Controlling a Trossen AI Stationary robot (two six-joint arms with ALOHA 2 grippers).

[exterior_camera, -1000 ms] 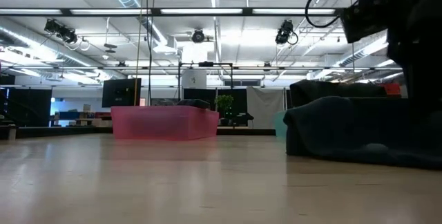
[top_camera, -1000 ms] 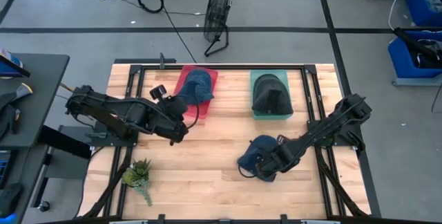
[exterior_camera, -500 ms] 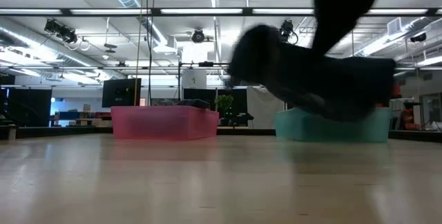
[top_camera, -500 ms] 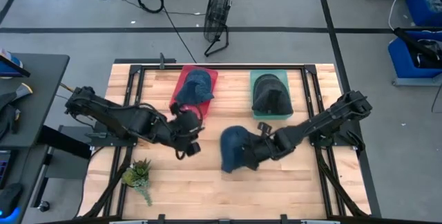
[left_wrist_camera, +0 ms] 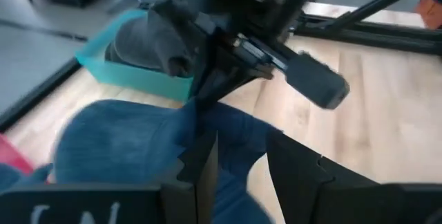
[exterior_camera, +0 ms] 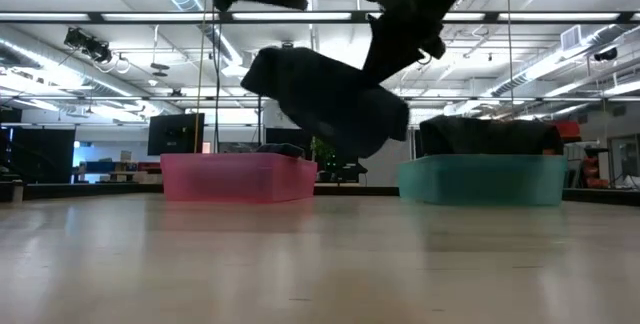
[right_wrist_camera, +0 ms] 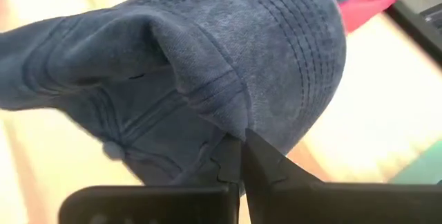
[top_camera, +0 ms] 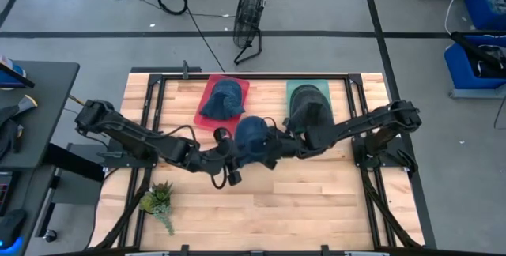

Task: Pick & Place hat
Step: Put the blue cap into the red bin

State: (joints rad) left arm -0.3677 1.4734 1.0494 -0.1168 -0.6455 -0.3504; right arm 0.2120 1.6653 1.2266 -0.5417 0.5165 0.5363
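My left gripper grabs the hat by its brim where it meets the hat's top (top_camera: 251,141) next, so that the blue hat goes in the red tray.
A blue denim hat (top_camera: 251,136) hangs in the air over the middle of the table; the low view shows this hat (exterior_camera: 325,99) clear of the wood. My right gripper (top_camera: 277,145) reaches in from the table's right and is shut on it. My left gripper (top_camera: 231,160) comes from the left and is open just beside the hat's near-left side. In the left wrist view its fingers (left_wrist_camera: 242,141) stand on either side of the hat's blue edge (left_wrist_camera: 231,131). My right gripper (right_wrist_camera: 240,158) pinches a raised fold of the hat's fabric (right_wrist_camera: 231,124) between its two fingertips, slanting down from the table's right. The hat is lifted clear and bulges out beyond the fingers, tilted. My left gripper: I cannot tell whether its open fingers touch the hat.
A red tray (top_camera: 237,84) at the far middle holds another blue hat (top_camera: 224,98). A green tray (top_camera: 294,90) to its right holds a dark hat (top_camera: 308,112). A small plant (top_camera: 158,201) lies at the near-left corner. The near half of the table is bare wood.
My right gripper has lifted the blue hat off the table's near-right part and carried it toward the left and far side, to the middle of the table. My left gripper has moved toward the right, up to the hat.
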